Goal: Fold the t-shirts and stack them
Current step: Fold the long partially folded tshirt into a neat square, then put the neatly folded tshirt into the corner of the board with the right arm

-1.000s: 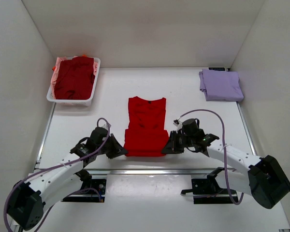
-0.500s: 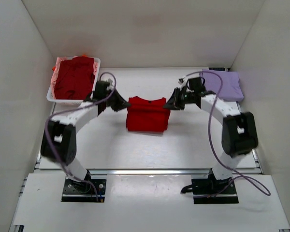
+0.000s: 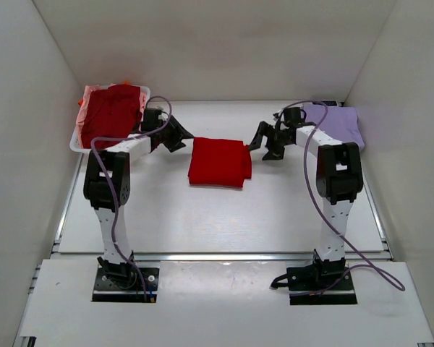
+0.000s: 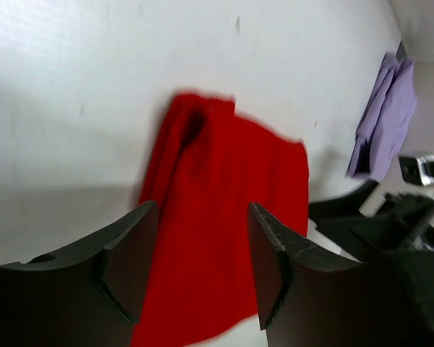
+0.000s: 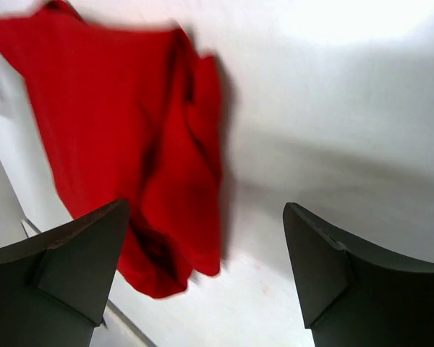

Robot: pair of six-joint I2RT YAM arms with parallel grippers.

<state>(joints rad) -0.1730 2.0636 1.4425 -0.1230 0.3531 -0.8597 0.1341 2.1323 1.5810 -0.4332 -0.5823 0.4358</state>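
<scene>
Next, my right gripper grabs the folded red t-shirt's far corner (image 3: 245,148) (image 5: 171,264) nearest the lavender t-shirt, layers together, to stack it there.
A bright red t-shirt (image 3: 218,162) lies folded into a flat rectangle at mid-table, also filling the left wrist view (image 4: 224,217) and seen in the right wrist view (image 5: 123,130). My left gripper (image 3: 185,136) hovers just off its far left corner, open, its jaws (image 4: 202,249) empty above the cloth. Off the shirt's far right corner, my right gripper (image 3: 259,142) stands wide open (image 5: 206,253), holding nothing. A folded lavender t-shirt (image 3: 336,124) rests at the far right. A dark maroon t-shirt (image 3: 112,116) sits in the basket.
The white plastic basket (image 3: 105,151) stands at the far left, with pink cloth (image 3: 87,97) under the maroon shirt. White walls close in the table on three sides. A small dark device (image 3: 325,103) lies behind the lavender shirt.
Both grippers carried the red shirt's near hem to its far edge, folding it in half. They then opened and let the cloth go.
</scene>
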